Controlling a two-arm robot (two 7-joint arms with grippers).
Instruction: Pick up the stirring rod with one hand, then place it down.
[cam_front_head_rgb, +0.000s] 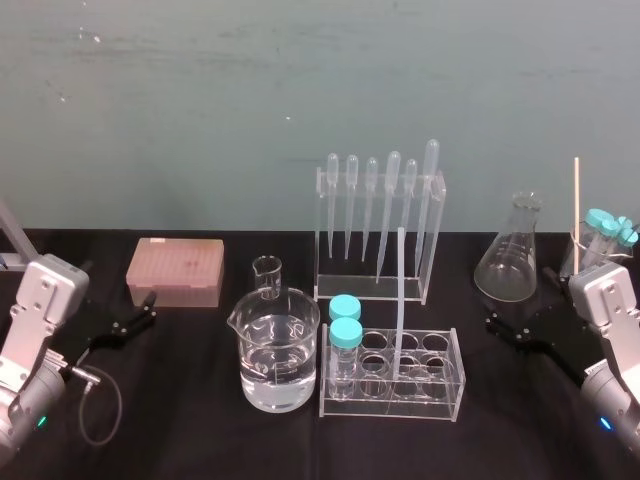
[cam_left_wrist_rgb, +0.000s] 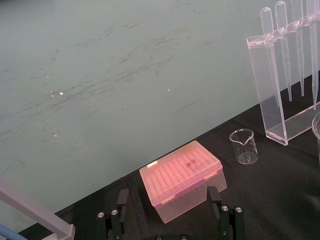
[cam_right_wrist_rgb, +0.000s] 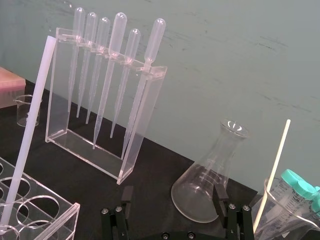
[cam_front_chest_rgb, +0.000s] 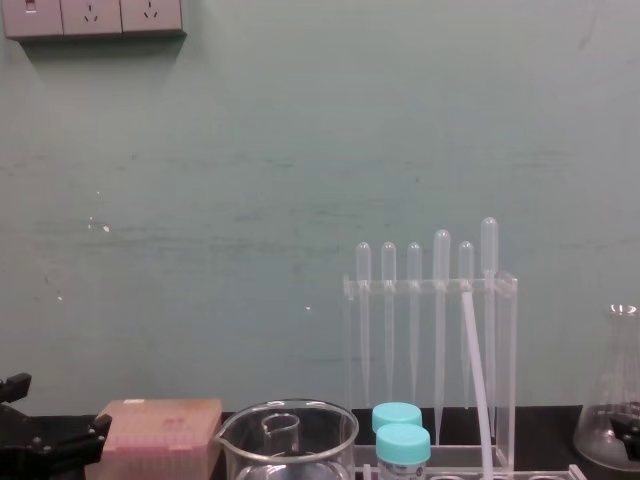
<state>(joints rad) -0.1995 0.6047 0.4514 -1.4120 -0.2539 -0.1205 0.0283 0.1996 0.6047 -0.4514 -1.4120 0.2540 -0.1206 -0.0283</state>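
I will grab the stirring rod next with my right gripper by the upper part of its body (cam_right_wrist_rgb: 43, 75), to lift the rod out of the clear test tube rack (cam_right_wrist_rgb: 45, 212).
The stirring rod (cam_front_head_rgb: 397, 300) is a thin translucent white rod. It stands tilted in a hole of the clear test tube rack (cam_front_head_rgb: 440, 400) and leans back toward the pipette rack (cam_front_head_rgb: 435, 240). It also shows in the right wrist view (cam_right_wrist_rgb: 30, 130) and the chest view (cam_front_chest_rgb: 477, 370). My right gripper (cam_front_head_rgb: 520, 305) hovers open, low at the right near the conical flask (cam_front_head_rgb: 512, 260), well apart from the rod. Its fingers (cam_right_wrist_rgb: 218, 195) hold nothing. My left gripper (cam_front_head_rgb: 135, 320) is open at the far left, facing the pink tip box (cam_left_wrist_rgb: 182, 177).
A large beaker (cam_front_head_rgb: 280, 350) of water and a small beaker (cam_front_head_rgb: 267, 275) stand left of the tube rack, which holds two blue-capped tubes (cam_front_head_rgb: 345, 335). At the far right, a beaker holds blue-capped tubes (cam_front_head_rgb: 608, 228) and a thin beige stick (cam_front_head_rgb: 577, 210).
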